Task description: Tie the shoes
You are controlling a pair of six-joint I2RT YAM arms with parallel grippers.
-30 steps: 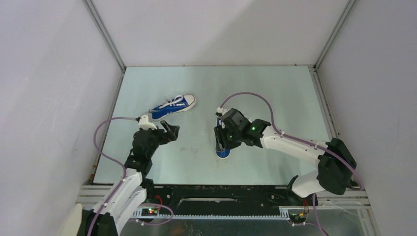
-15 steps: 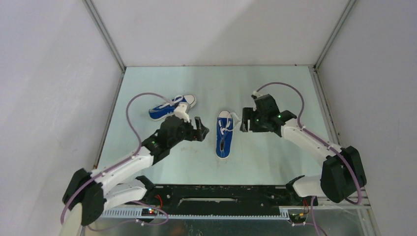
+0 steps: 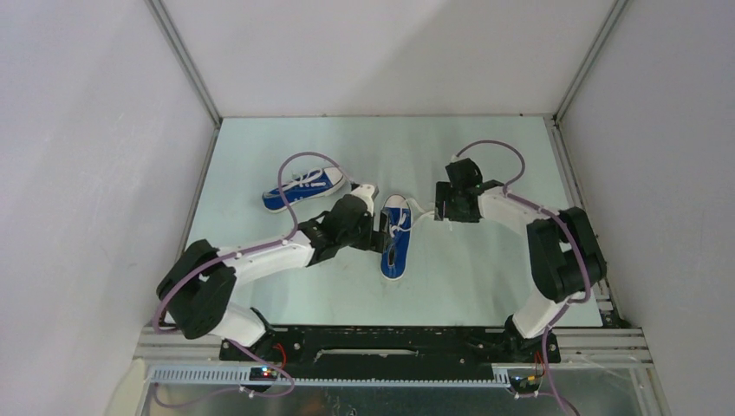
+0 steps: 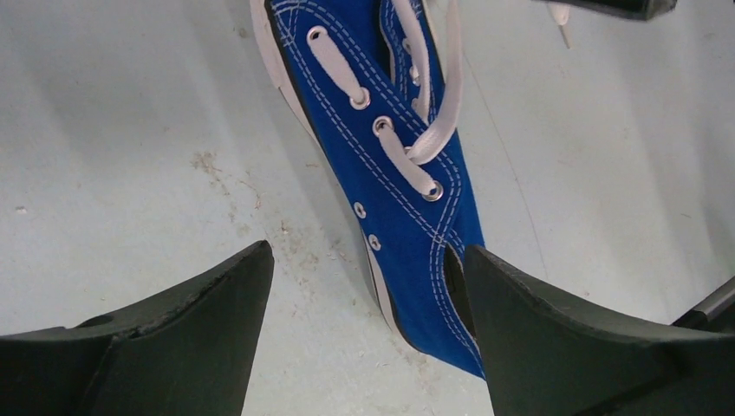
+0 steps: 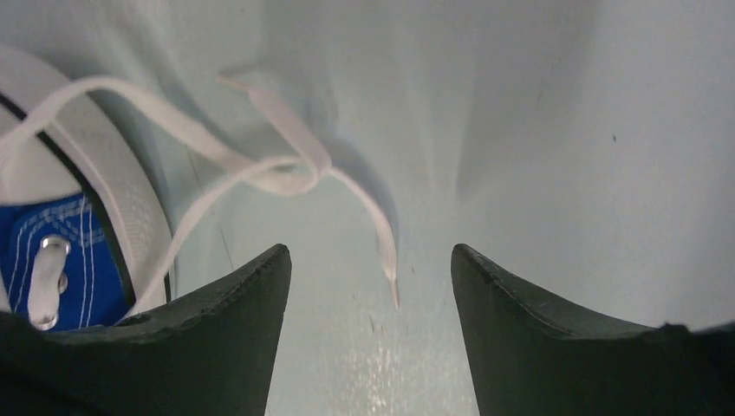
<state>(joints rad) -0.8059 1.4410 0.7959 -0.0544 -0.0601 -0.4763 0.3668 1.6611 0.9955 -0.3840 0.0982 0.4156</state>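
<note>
The robot's right gripper will next grab the loose lace [image 3: 451, 223] [image 5: 387, 250] just behind its tip, so that the lace's tip stays free for the left gripper when tying.
Two blue shoes with white laces lie on the table. One shoe [image 3: 305, 188] lies at the far left on its side. The other shoe [image 3: 395, 245] lies in the middle, toe pointing away. My left gripper [image 3: 380, 232] is open at this shoe's left side; in the left wrist view the shoe [image 4: 400, 178] runs between the left gripper's [image 4: 368, 290] jaws, close to the right finger [image 4: 555, 347]. My right gripper [image 3: 443, 211] is open and low over the table, right of the toe. A loose lace end [image 5: 381, 247] lies between the right gripper's [image 5: 371, 282] jaws, untouched.
The pale green table [image 3: 485, 277] is enclosed by white walls with metal rails at its edges. Purple cables loop above both arms. The white toe cap [image 5: 121, 195] of the middle shoe shows at the left of the right wrist view.
My left arm has stretched to the right, from near the far-left shoe to the middle shoe's side. My right arm has moved off the middle shoe to its right, by the lace ends.
</note>
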